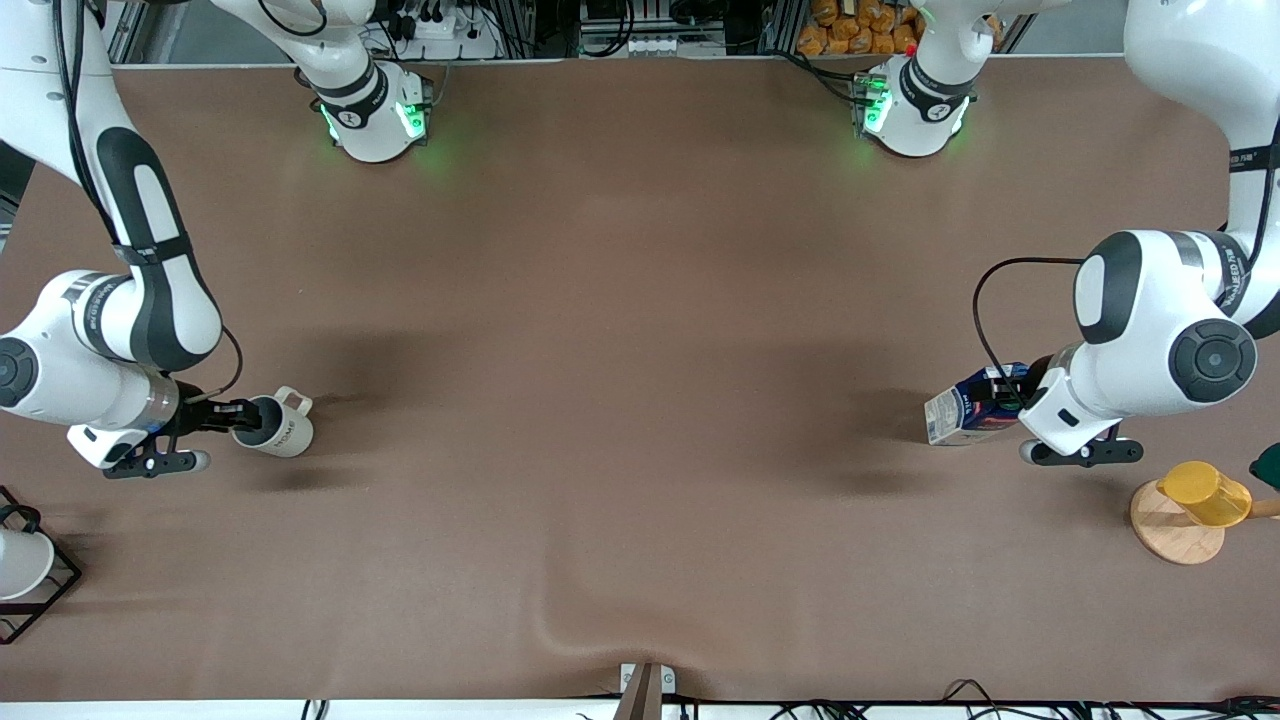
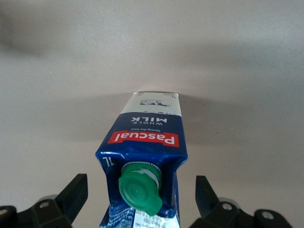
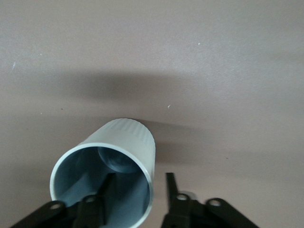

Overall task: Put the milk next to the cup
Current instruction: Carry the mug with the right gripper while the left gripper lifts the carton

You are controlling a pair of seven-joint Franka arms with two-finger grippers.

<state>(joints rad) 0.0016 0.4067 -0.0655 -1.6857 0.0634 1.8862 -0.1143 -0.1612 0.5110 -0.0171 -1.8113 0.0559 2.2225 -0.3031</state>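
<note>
My left fingers are beside the carton's top (image 2: 114, 186), around the green cap, and should close now to catch the carton.
The milk (image 1: 972, 405), a dark blue carton with a green cap (image 2: 140, 190), stands upright toward the left arm's end of the table. My left gripper (image 1: 1015, 395) is open, its fingers (image 2: 76, 192) standing clear on either side of the carton's top. The cup (image 1: 278, 427), a cream mug with dark lettering, stands upright toward the right arm's end. My right gripper (image 1: 235, 415) is closing, with one finger inside the cup (image 3: 123, 156), the other outside its wall, and small gaps showing.
A yellow cup (image 1: 1205, 493) hangs on a wooden mug tree near the milk, nearer the front camera. A plain white cup in a black wire frame (image 1: 40, 590) sits at the right arm's end. The brown cloth has a fold (image 1: 560, 632) near the front edge.
</note>
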